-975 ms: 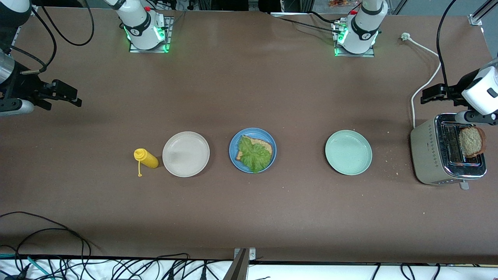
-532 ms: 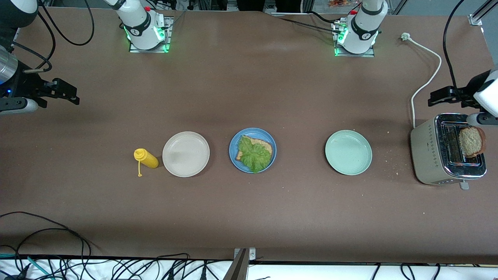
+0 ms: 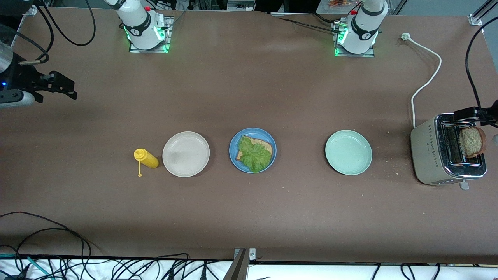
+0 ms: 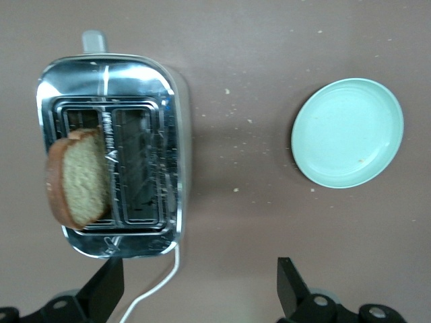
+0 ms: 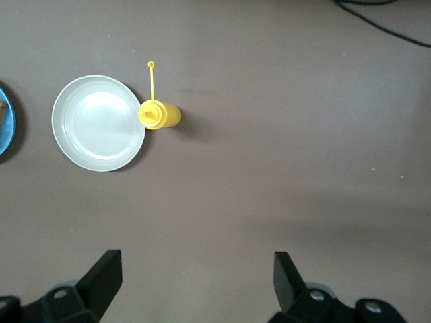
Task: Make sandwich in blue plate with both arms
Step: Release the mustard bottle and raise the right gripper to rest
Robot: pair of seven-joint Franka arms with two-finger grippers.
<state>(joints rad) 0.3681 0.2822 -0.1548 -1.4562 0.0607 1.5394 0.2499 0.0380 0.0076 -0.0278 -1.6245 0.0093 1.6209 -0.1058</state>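
The bread slice standing in the toaster will top the sandwich in the blue plate [image 3: 271,142], so I will grab the slice next by its crust edge with my left gripper.
The blue plate [image 3: 271,142] sits mid-table and holds one brown bread slice [image 3: 265,144] with a ruffled green lettuce leaf [image 3: 254,154] on top. A second bread slice [image 3: 472,142] stands in a slot of the toaster [image 3: 428,155]; in the left wrist view the slice [image 4: 77,178] leans out of the toaster [image 4: 161,87]. My left gripper [image 4: 199,289] is open and empty in the air beside the toaster, over its cord; it also shows in the front view [image 3: 467,114]. My right gripper [image 3: 69,88] is open and empty over bare table at the right arm's end, as its wrist view [image 5: 195,279] shows.
A beige-white plate [image 3: 186,154] and a yellow mustard bottle [image 3: 146,158] lie beside the blue plate toward the right arm's end. A pale mint-green plate [image 3: 348,152] lies between the blue plate and the toaster. The toaster's white cord [image 3: 426,83] runs toward the bases. Crumbs lie around the toaster.
My left gripper has drawn back toward the left arm's end of the table, mostly leaving the front view. My right gripper has shifted slightly toward the bases. Food and plates have not moved.
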